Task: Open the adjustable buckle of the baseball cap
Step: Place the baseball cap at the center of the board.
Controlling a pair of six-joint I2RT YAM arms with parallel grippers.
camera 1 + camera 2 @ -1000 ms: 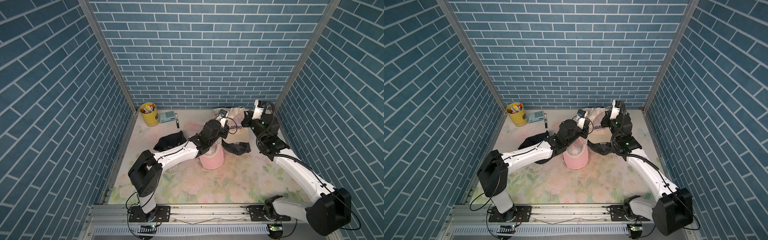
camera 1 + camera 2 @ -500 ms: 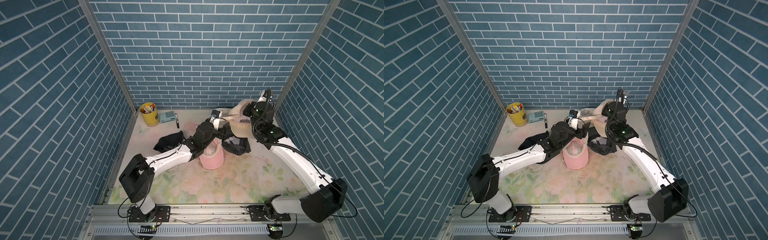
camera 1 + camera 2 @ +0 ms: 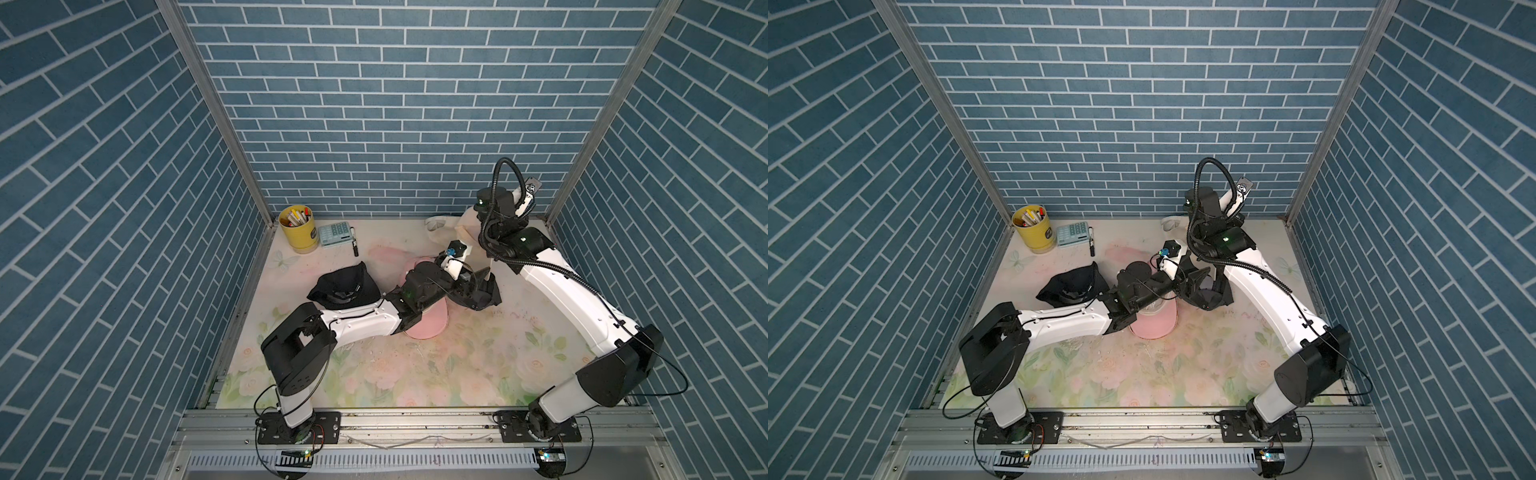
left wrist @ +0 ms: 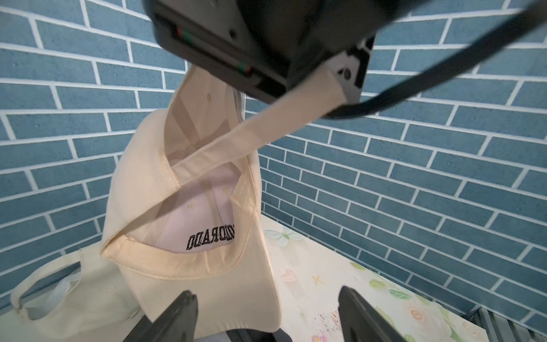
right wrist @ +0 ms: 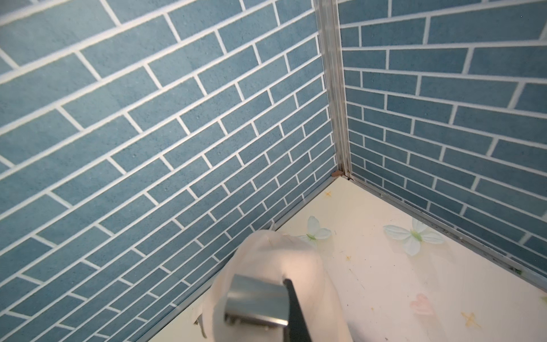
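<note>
The left gripper will next hold the baseball cap by its bill, so that the right gripper can let go of the back strap, which is already undone.
A beige baseball cap [image 4: 189, 207] with black lettering hangs in the air at the far right of the table, its hollow side facing the left wrist view. Its back strap [image 4: 266, 130] sticks out loose, its free end in front of my right gripper [image 5: 284, 311], which is shut on the cap beside the silver metal buckle [image 5: 254, 296]. In a top view the cap [image 3: 468, 230] shows only partly behind the right arm. My left gripper [image 4: 266, 314] is open just below the cap's bill [image 4: 213, 293], holding nothing.
A white cap [image 4: 65, 299] lies at the back wall. A pink cap [image 3: 428, 326], a black cap [image 3: 345, 286] and a dark grey cap [image 3: 488, 297] lie mid-table. A yellow pen cup [image 3: 297, 228], a calculator [image 3: 336, 235] and a pen [image 3: 354, 247] stand back left.
My left gripper has opened and let go of the beige cap. The right arm has lifted the cap by its strap up and back toward the far right corner.
</note>
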